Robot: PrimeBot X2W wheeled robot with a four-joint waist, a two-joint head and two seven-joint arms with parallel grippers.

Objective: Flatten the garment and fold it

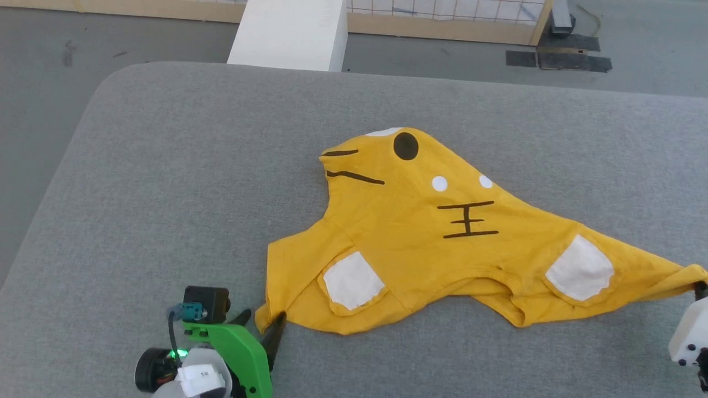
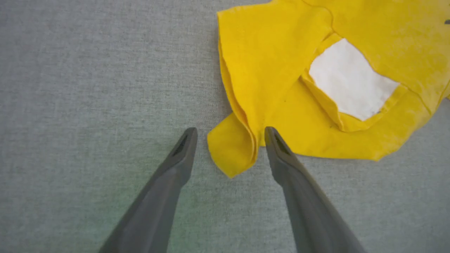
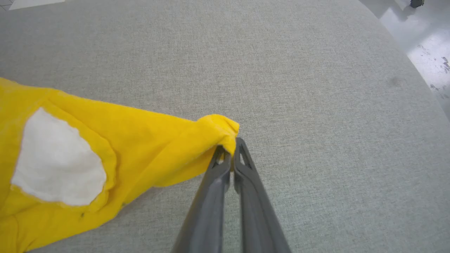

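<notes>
The garment is still partly folded under and my right gripper already holds one sleeve, so I should next grab the folded corner of its other sleeve (image 1: 270, 319) with my left gripper.
The yellow garment (image 1: 442, 232) lies mostly flat and smooth, partly folded under, on the grey table (image 1: 166, 166), with white patches, a black dot and thin black lines on it. My left gripper (image 1: 263, 323) is open at the near left corner of the cloth; in the left wrist view that folded corner (image 2: 232, 151) sits between the two fingers (image 2: 182, 151). My right gripper (image 3: 230, 147) is shut on the garment's far right tip (image 3: 218, 126), which is pulled out into a point. In the head view that tip (image 1: 686, 276) reaches the right edge.
Beyond the table's far edge are a grey floor (image 1: 55, 50), a white block (image 1: 293, 33) and a low wooden-framed barrier (image 1: 442, 22). Bare table cloth lies to the left and behind the garment. In the right wrist view the table's rounded edge (image 3: 404, 52) is far off, at the upper right.
</notes>
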